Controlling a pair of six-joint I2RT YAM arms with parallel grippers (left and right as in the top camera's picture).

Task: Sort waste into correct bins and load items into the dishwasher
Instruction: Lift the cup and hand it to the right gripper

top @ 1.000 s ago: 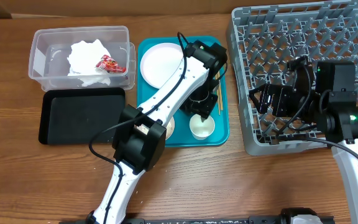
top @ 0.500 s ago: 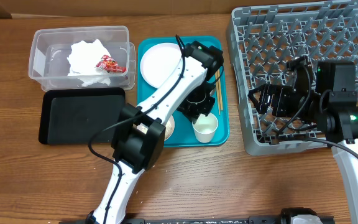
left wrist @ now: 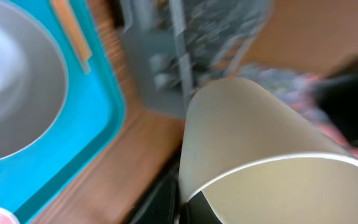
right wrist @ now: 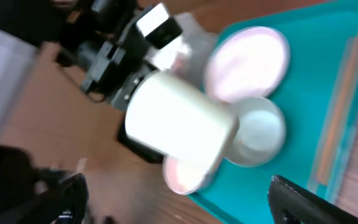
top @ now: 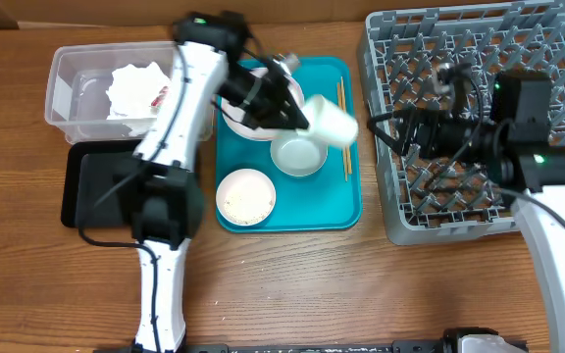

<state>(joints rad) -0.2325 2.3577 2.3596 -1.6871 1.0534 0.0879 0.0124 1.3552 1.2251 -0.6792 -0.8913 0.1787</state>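
I should next grab the white cup with my right gripper around its base end (top: 344, 127), opposite its held rim, to load it opening-first into the dish rack (top: 459, 49).
My left gripper (top: 300, 114) is shut on the rim of the white cup (top: 330, 123) and holds it on its side above the teal tray (top: 346, 211). The cup fills the left wrist view (left wrist: 260, 143) and shows in the right wrist view (right wrist: 179, 121). Below it lie the pale blue-grey bowl (top: 297, 155), the small white bowl (top: 246, 196) and the chopsticks (top: 342, 106). The plate (top: 235, 98) at the back of the teal tray is partly hidden by the left arm. My right gripper (top: 400, 132) is open and empty over the left edge of the grey dish rack (top: 459, 49), facing the cup.
The clear tub (top: 67, 88) at the back left holds the white napkin (top: 133, 83) and the red wrapper (top: 161, 95). The black tray (top: 96, 186) lies in front of it. The left arm crosses over the tub's right side.
My left gripper has lifted the cup off the front of the teal tray and carried it up and back, tipped sideways toward the rack. The blue-grey bowl is now uncovered. My right gripper has shifted left.
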